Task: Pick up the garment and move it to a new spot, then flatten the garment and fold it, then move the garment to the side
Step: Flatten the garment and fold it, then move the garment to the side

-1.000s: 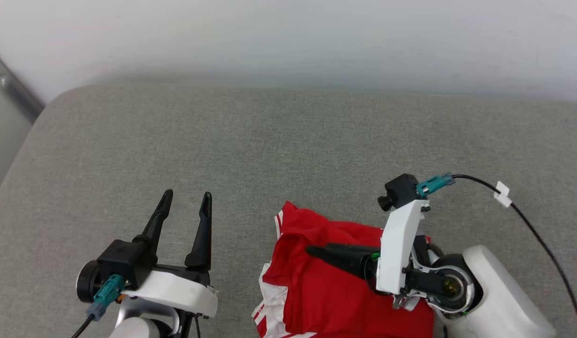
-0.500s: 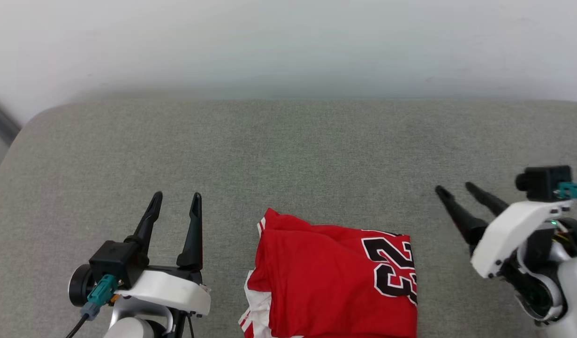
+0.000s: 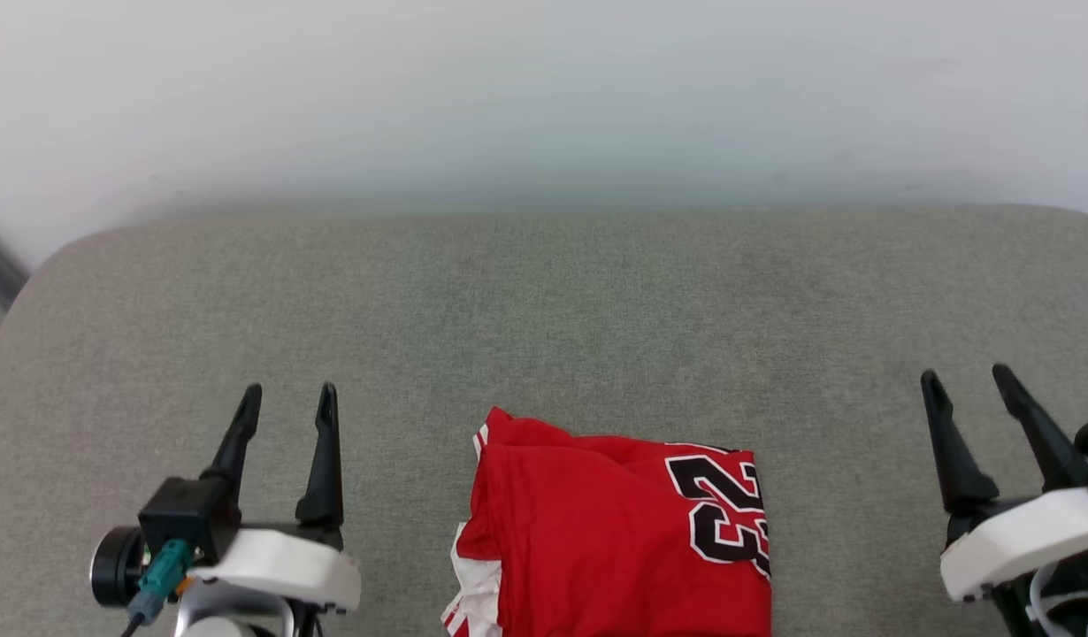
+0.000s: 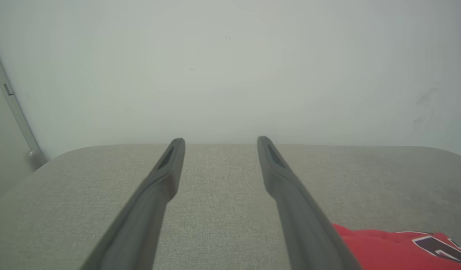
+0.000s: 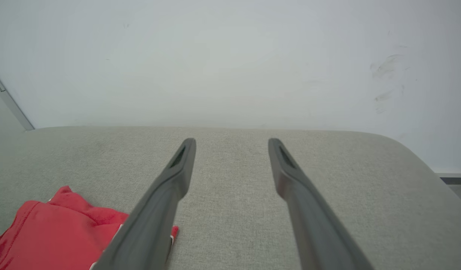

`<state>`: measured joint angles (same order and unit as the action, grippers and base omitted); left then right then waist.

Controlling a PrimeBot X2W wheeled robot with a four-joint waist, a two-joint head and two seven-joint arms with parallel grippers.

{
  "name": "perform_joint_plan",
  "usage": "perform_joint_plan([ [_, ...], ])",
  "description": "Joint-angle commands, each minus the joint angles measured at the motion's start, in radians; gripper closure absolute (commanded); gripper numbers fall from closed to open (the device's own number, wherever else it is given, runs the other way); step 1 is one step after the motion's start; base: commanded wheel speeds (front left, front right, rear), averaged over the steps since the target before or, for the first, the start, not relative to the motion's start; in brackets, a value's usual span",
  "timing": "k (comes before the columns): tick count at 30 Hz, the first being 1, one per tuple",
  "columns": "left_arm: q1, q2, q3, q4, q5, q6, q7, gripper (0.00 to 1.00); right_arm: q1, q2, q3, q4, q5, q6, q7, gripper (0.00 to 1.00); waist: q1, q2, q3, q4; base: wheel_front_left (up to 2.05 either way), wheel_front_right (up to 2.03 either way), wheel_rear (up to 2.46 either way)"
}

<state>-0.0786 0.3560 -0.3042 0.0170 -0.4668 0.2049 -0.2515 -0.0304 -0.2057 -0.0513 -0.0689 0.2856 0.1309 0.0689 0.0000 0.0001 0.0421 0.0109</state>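
The jersey needs to go to a new spot. My right gripper should next grab the red jersey by its edge with the "23" print.
The garment, a red jersey with white sleeve trim and a black "23" print, lies folded on the grey cushion near the front middle of the head view. My left gripper stands open at the lower left, well apart from the cloth, with nothing between its fingers. My right gripper stands open at the lower right, also clear of the cloth. A corner of the garment shows to the right of the left gripper in its wrist view. The garment lies left of the right gripper.
A pale wall rises right behind the cushion's far edge. The cushion's rounded corners fall away at the far left and far right. A grey door frame stands at the left.
My right gripper has lifted off the garment and swung out to the right, fingers now pointing forward. The folded garment lies free with the "23" showing. The head camera has shifted.
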Motion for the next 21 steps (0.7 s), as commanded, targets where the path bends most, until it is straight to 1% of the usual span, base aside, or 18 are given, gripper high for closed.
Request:
perform_joint_plan([
  [1,0.025,0.005,0.0,0.012,0.009,-0.007,-0.007,0.0,0.032,0.009,0.006,-0.016,-0.013,0.0,-0.013,0.0,0.0,-0.0001,-0.013,-0.004,0.0,0.0,0.0],
  [3,0.036,0.008,-0.002,0.024,0.013,-0.013,-0.008,0.0,0.055,0.007,0.01,-0.019,-0.022,0.0,-0.017,0.0,0.0,-0.0001,-0.024,-0.006,0.0,0.0,0.0],
  [8,0.067,-0.003,-0.004,0.053,0.009,-0.024,-0.012,0.0,0.114,0.031,0.014,-0.046,-0.042,0.0,-0.022,0.0,0.0,-0.0001,-0.045,-0.013,0.0,0.0,0.0],
  [15,0.072,-0.013,0.007,0.068,0.008,-0.031,-0.014,0.0,0.137,0.044,0.018,-0.07,-0.052,0.0,-0.012,0.0,0.0,-0.0001,-0.047,-0.025,0.0,0.0,0.0],
  [21,0.05,-0.018,0.021,0.077,0.009,-0.046,-0.015,0.0,0.133,0.054,0.018,-0.082,-0.049,0.0,-0.002,0.0,0.0,-0.0001,-0.04,-0.031,0.0,0.0,0.0],
])
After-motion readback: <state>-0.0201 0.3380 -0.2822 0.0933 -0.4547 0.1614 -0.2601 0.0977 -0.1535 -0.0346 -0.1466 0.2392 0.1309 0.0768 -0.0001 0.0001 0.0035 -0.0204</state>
